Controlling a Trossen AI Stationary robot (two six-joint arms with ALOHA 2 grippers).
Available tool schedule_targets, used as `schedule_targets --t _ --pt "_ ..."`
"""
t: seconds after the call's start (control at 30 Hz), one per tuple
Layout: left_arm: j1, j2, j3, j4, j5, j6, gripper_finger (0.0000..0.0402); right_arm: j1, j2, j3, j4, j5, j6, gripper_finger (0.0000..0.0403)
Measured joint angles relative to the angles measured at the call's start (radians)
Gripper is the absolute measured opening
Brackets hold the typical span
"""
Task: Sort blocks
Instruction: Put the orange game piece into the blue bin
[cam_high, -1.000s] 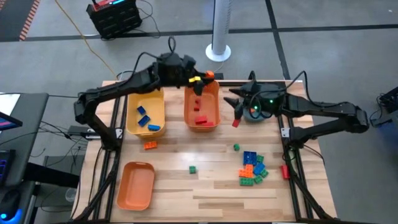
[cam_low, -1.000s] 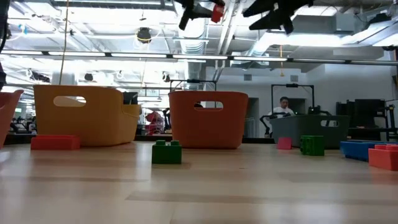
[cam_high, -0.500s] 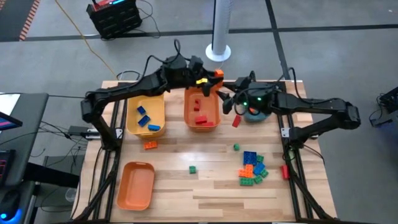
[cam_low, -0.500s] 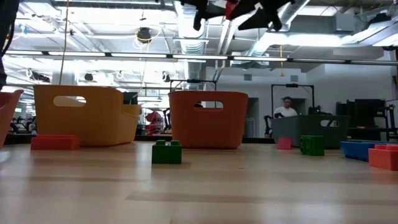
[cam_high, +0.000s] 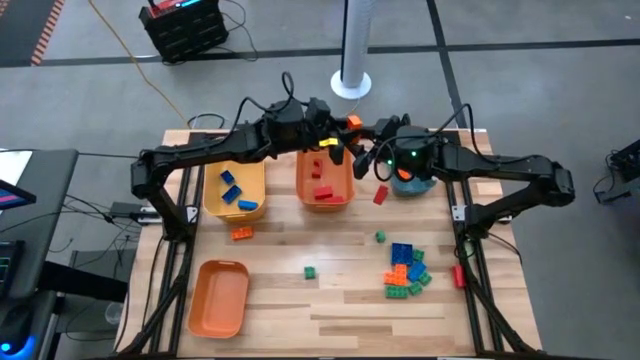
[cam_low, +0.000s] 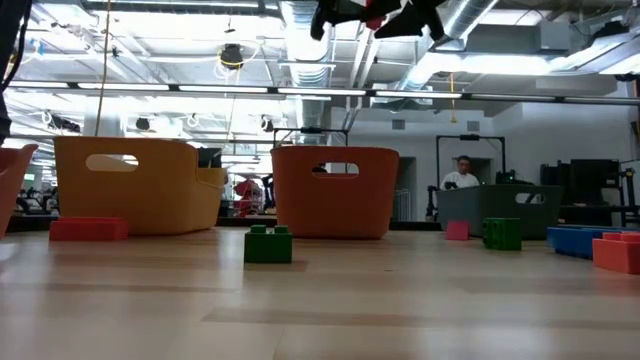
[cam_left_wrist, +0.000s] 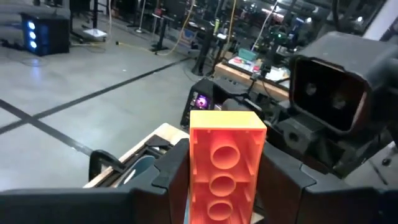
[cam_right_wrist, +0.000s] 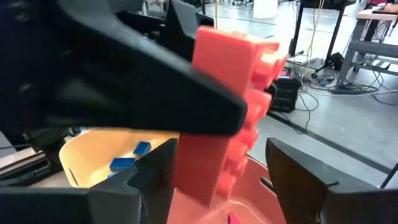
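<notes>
The fingers of my right gripper reach both sides of the orange-red brick, so it is now time to close on the brick.
My left gripper is shut on an orange-red studded brick high above the far right corner of the orange bin. My right gripper is open and meets it from the right. In the right wrist view its fingers stand on either side of the brick, with the left gripper's dark finger in front. Both grippers show at the top of the low view around the brick. Loose bricks lie in a heap on the table's right. My left gripper holds the brick by its two long sides, pinched between both fingers. The fingers come level from the table's left. The brick's hollow underside faces the wrist camera, and it is lifted clear above the orange bin. My right gripper: whether a finger touches the brick, I cannot tell.
A yellow bin holds blue bricks, the orange bin holds red ones, and a teal bin sits under the right arm. A second orange bin lies near left. Single green, orange and red bricks are scattered.
My left gripper has carried the brick toward the table's right. My right gripper has moved toward the left and far edge, up to the brick, and its fingers now stand around it.
</notes>
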Motion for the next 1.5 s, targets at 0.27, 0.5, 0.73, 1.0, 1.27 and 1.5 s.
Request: schedule_targets --t 0.27,0.5,0.73,1.0,1.27,1.5 --pt "-0.006 0.0 0.0 -0.003 -0.005 -0.004 0.0144 0.014 0.0 0.0 0.003 0.0 -0.003 0.0205" --pt "-0.005 0.0 0.0 -0.026 -0.016 -0.026 0.0149 0.016 0.0 0.0 -0.015 0.01 -0.004 0.0105" --pt "0.002 -0.011 0.001 -0.065 0.016 0.011 0.0187 0.02 -0.008 -0.002 -0.025 -0.005 -0.002 0.0092" --pt "0.033 -0.075 0.001 -0.158 0.012 0.0 0.0259 0.008 -0.089 -0.002 -0.133 0.0 0.035 0.0092" --pt "0.039 -0.131 0.001 -0.374 0.008 0.0 0.0259 -0.082 -0.16 -0.002 -0.469 0.009 0.137 0.0092" --pt "0.04 -0.159 0.001 -0.61 0.002 0.022 0.0258 -0.217 -0.168 -0.008 -0.842 -0.027 0.249 0.0092"
